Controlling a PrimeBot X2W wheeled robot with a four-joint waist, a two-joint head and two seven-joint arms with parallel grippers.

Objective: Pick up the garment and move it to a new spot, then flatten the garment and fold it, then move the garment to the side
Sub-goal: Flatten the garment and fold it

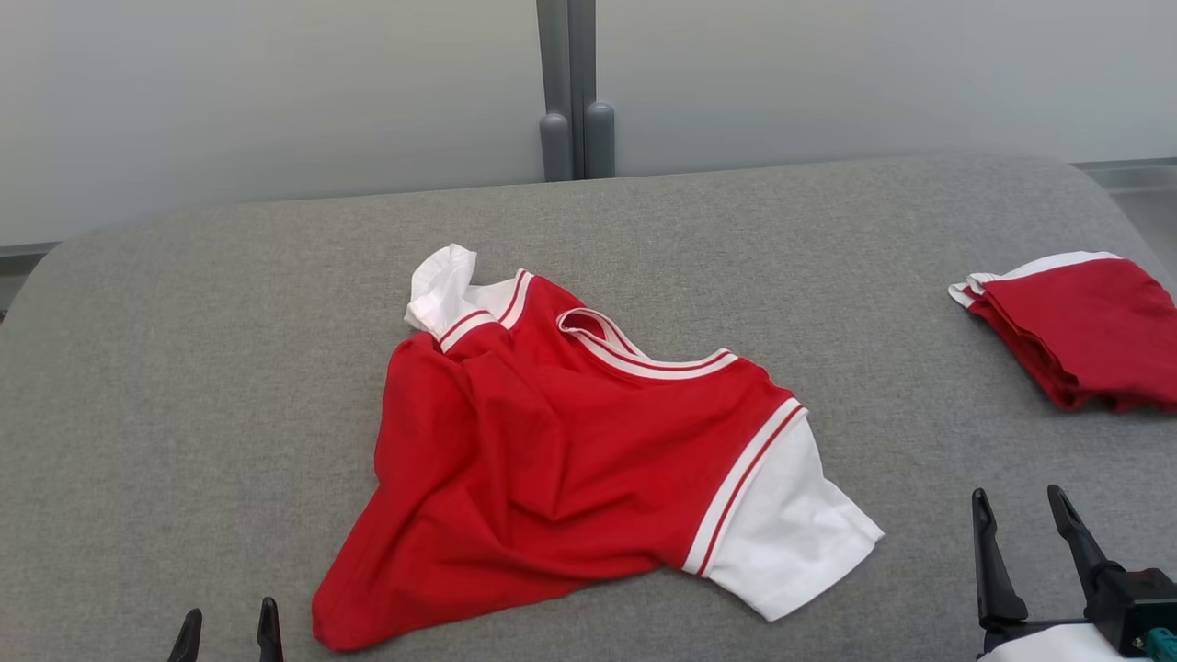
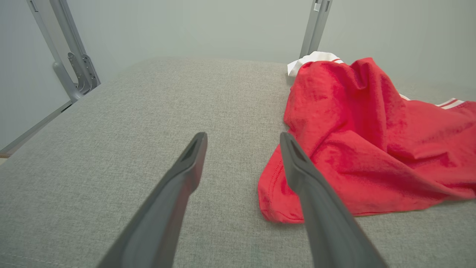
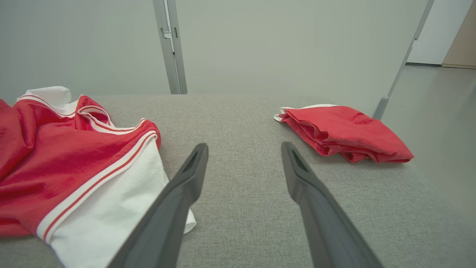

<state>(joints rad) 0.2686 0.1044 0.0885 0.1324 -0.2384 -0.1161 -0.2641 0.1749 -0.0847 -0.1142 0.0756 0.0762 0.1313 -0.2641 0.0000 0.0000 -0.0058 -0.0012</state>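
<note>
The left gripper will next grab the T-shirt by the red hem corner [image 1: 337, 624] [image 2: 277, 209] that sticks out, since the body of the T-shirt lies loose in bunched folds.
A red T-shirt with white sleeves and striped trim [image 1: 570, 441] lies crumpled in the middle of the grey padded table [image 1: 184, 368]. In the left wrist view its red hem [image 2: 357, 149] lies partly behind my right-hand finger. The right wrist view shows its white sleeve [image 3: 108, 208] beyond my left-hand finger. My left gripper [image 1: 228, 625] stands open at the lower left, just short of the shirt's bottom corner, and nothing is between its fingers [image 2: 186, 175]. My right gripper [image 1: 1021, 510] is open at the lower right, apart from the sleeve, holding nothing.
A second red and white garment [image 1: 1076, 322], folded, rests near the table's right edge; it is also in the right wrist view [image 3: 342, 132]. A grey post [image 1: 575, 92] and pale wall stand behind the table. Bare grey cloth surrounds the shirt on all sides.
</note>
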